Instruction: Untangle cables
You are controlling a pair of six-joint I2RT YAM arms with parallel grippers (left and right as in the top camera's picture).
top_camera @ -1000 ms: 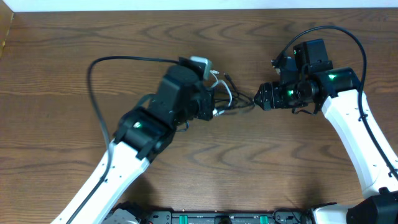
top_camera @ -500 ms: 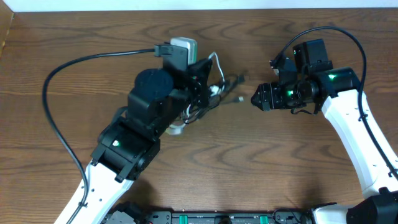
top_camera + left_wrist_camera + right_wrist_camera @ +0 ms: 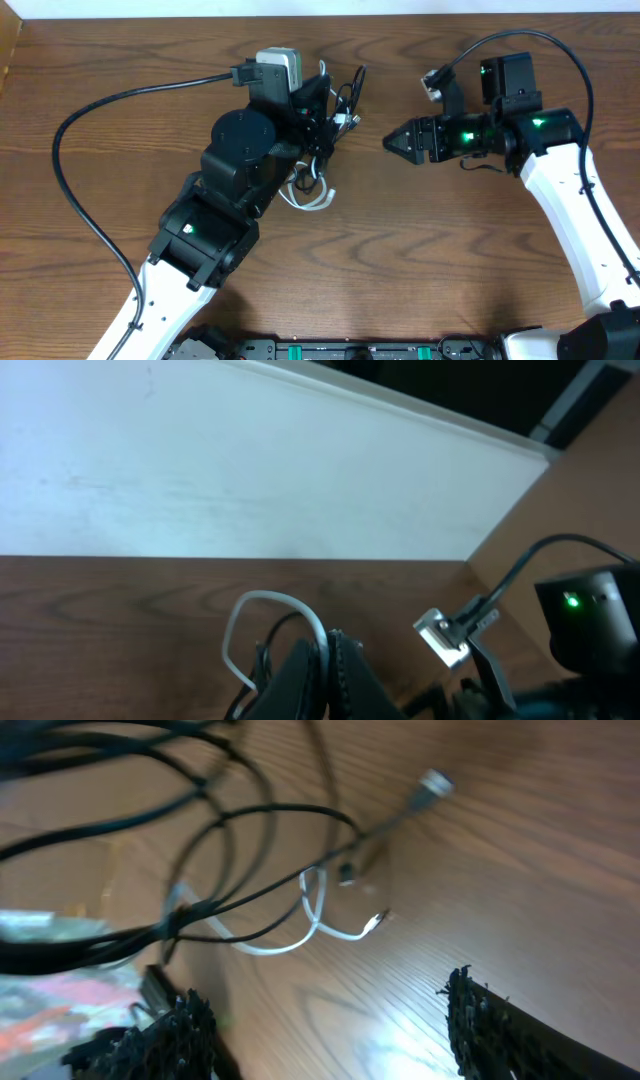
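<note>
Next, my right gripper grabs the bundle's black cords. That leaves the white cable (image 3: pixel 318 200) free for my left gripper to untangle.
The cables form one tangled bundle (image 3: pixel 342 100) of thin black cords, with a white cable (image 3: pixel 318 200) looping out below it. My left gripper (image 3: pixel 325 128) is shut on the bundle. In the left wrist view its jaws (image 3: pixel 330 648) pinch the white cable (image 3: pixel 262 598), which arcs over them. My right gripper (image 3: pixel 392 143) is open and empty, a short way right of the bundle and pointing at it. In the right wrist view its fingers (image 3: pixel 330 1025) are spread wide, with the black cables (image 3: pixel 235 815), the white cable (image 3: pixel 318 925) and a silver plug end (image 3: pixel 433 782) ahead.
A thick black arm cord (image 3: pixel 95 120) loops over the left of the wooden table (image 3: pixel 450 260). Another arm cord (image 3: pixel 560 50) arcs above the right wrist. The table's far edge meets a white wall (image 3: pixel 250 470).
The right gripper stayed open and moved left toward the bundle. The left gripper pulled the bundle left and toward the far edge, turning.
</note>
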